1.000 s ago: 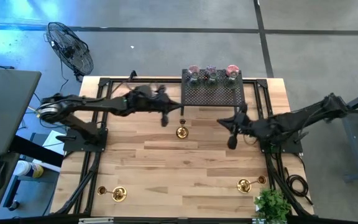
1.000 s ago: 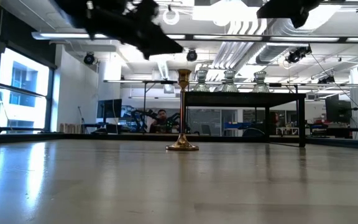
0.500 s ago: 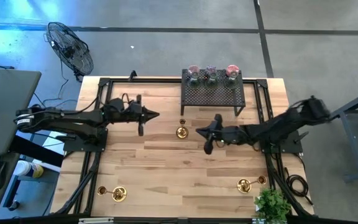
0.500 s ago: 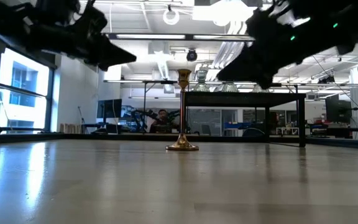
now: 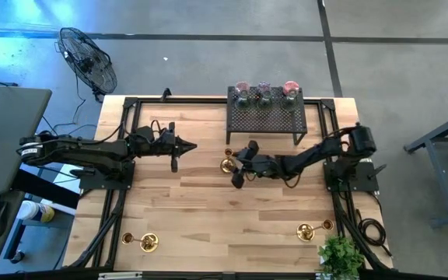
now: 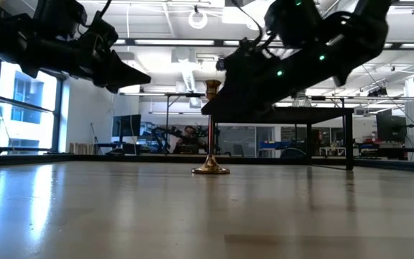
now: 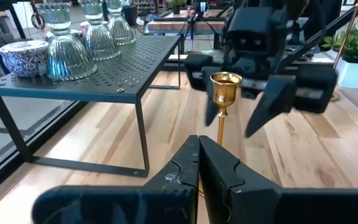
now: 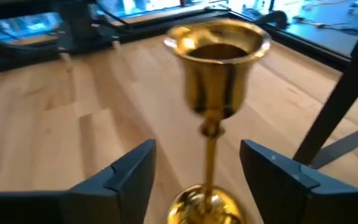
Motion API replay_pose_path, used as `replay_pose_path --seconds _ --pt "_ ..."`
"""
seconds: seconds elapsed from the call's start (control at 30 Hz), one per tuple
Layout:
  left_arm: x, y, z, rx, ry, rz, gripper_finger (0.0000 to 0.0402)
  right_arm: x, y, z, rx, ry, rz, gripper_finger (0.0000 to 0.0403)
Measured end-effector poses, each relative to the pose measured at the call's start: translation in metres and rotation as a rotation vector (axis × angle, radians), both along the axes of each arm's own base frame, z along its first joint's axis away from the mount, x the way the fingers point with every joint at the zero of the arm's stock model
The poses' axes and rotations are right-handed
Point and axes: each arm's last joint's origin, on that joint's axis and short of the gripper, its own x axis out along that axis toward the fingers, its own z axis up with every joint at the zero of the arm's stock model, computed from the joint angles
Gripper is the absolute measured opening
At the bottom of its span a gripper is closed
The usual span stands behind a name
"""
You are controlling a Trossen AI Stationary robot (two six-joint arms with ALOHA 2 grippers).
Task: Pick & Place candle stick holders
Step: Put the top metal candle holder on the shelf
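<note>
My right gripper grabs the brass candle stick holder by its slim stem [image 5: 228, 159] next, to set it upright on the black rack [image 5: 255, 122].
A brass candle stick holder [image 5: 226, 164] stands upright on its round base near the table's middle, in front of the black rack. My right gripper [image 8: 196, 155] is open and level. Its two fingers stand on either side of the holder's slim stem [image 8: 209, 163], below the cup, without touching it. In the low view the right gripper [image 6: 218, 106] hangs well above the table, just below the holder's cup. My left gripper [image 5: 187, 145] is shut and empty. It hovers left of the holder and points at it, as the left wrist view shows [image 7: 199, 152].
The black perforated rack [image 5: 264, 117] at the far edge carries three glass cups [image 5: 264, 92]. More brass holders stand upright at the near left [image 5: 148, 242] and near right [image 5: 306, 231]. A leafy plant [image 5: 341, 255] stands at the near right corner.
My right gripper has swept toward the table's left and come down to the brass holder, ending with its fingers around the stem. My left gripper has drawn back toward the table's left, away from the holder, and has stayed shut. The holder has not moved.
</note>
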Motion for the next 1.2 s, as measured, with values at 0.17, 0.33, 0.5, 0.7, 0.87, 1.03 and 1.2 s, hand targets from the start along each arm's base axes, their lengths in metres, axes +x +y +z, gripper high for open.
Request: replay_pose_path --seconds 0.17,0.33,0.5,0.7,0.87,1.03,1.2 --pt "0.000 0.000 0.000 -0.001 0.004 -0.001 0.0001 0.010 -0.009 -0.001 0.002 -0.015 -0.023 0.0218" --pt "0.000 0.000 0.000 -0.002 0.004 -0.001 0.0001 0.011 -0.003 0.001 -0.038 -0.017 -0.001 0.0136" --pt "0.000 0.000 0.000 -0.011 0.003 -0.001 0.0001 0.012 0.007 0.006 -0.091 -0.042 0.044 0.0041" --pt "0.000 0.000 -0.001 -0.014 0.010 -0.001 0.0001 0.002 0.020 0.033 -0.115 -0.058 0.076 0.0028" --pt "0.000 0.000 -0.001 -0.014 0.010 -0.004 0.0001 -0.028 0.021 0.083 -0.141 -0.073 -0.071 0.0048" --pt "0.000 0.000 -0.001 -0.015 0.008 -0.006 0.0001 -0.060 0.007 0.125 -0.193 -0.113 -0.260 0.0029" --pt "0.000 0.000 -0.001 -0.015 0.007 -0.006 0.0001 -0.070 -0.022 0.136 -0.215 -0.109 -0.360 0.0040"
